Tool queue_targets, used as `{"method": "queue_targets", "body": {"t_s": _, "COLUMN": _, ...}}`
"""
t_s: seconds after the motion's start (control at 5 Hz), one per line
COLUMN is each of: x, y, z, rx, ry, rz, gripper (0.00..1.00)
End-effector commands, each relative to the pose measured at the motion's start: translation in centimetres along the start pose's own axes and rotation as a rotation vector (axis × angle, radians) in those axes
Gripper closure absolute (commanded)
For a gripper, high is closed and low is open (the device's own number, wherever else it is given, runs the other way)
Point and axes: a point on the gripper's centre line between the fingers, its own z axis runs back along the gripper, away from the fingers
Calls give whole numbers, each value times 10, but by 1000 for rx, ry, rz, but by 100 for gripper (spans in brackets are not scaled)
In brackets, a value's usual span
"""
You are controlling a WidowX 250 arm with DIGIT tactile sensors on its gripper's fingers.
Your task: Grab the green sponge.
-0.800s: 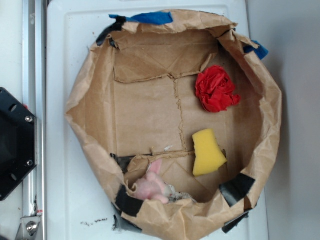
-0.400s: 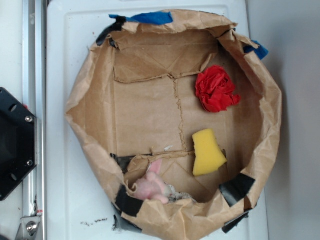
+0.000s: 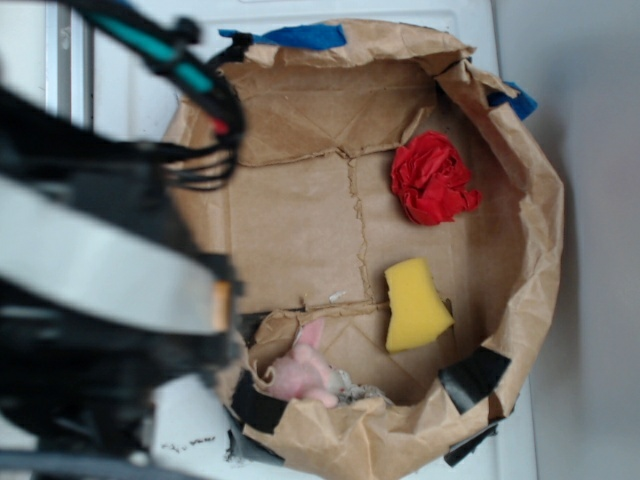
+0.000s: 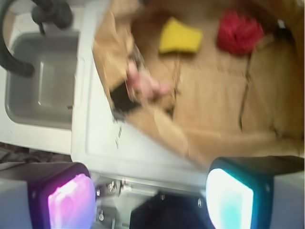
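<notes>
My gripper grabs the yellow sponge by its middle (image 3: 415,306) next, to lift it out of the brown paper bowl.
The yellow sponge (image 3: 414,305), a bright foam block, lies on the floor of a brown paper bowl (image 3: 540,250), at its lower right. It also shows in the wrist view (image 4: 179,37) at the top. My gripper (image 4: 150,200) is open and empty, its jaws wide apart, hanging over the white surface and black base well away from the sponge. In the exterior view my blurred arm (image 3: 100,270) fills the left side; the gripper itself cannot be made out there.
A crumpled red paper ball (image 3: 432,178) lies in the bowl's upper right, also in the wrist view (image 4: 239,33). A pink plush toy (image 3: 303,372) lies at the bowl's lower edge. A grey sink (image 4: 43,86) and a black hose (image 4: 19,43) show at the left.
My arm has swung into the exterior view from the left and now covers the black base and the bowl's left rim. The sponge, red ball and plush toy have not moved.
</notes>
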Motion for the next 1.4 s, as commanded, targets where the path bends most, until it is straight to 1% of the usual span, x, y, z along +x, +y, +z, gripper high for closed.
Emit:
{"method": "queue_targets", "body": {"t_s": 0.0, "x": 40, "y": 14, "z": -19, "rx": -77, "ry": -103, "rz": -235, "gripper": 0}}
{"method": "queue_targets", "body": {"t_s": 0.2, "x": 53, "y": 24, "z": -25, "rx": -76, "ry": -182, "rz": -241, "gripper": 0}}
{"method": "queue_targets", "body": {"t_s": 0.4, "x": 64, "y": 36, "z": -35, "rx": -96, "ry": -252, "rz": -217, "gripper": 0}}
{"method": "queue_targets", "body": {"t_s": 0.6, "x": 73, "y": 43, "z": -50, "rx": -65, "ry": -301, "rz": -258, "gripper": 0}}
{"method": "queue_targets", "body": {"t_s": 0.8, "x": 84, "y": 52, "z": -68, "rx": -55, "ry": -322, "rz": -235, "gripper": 0}}
{"method": "queue_targets", "body": {"t_s": 1.0, "x": 93, "y": 56, "z": -86, "rx": -50, "ry": -289, "rz": -229, "gripper": 0}}
{"method": "queue_targets", "body": {"t_s": 1.2, "x": 104, "y": 53, "z": -101, "rx": -24, "ry": -271, "rz": -303, "gripper": 0}}
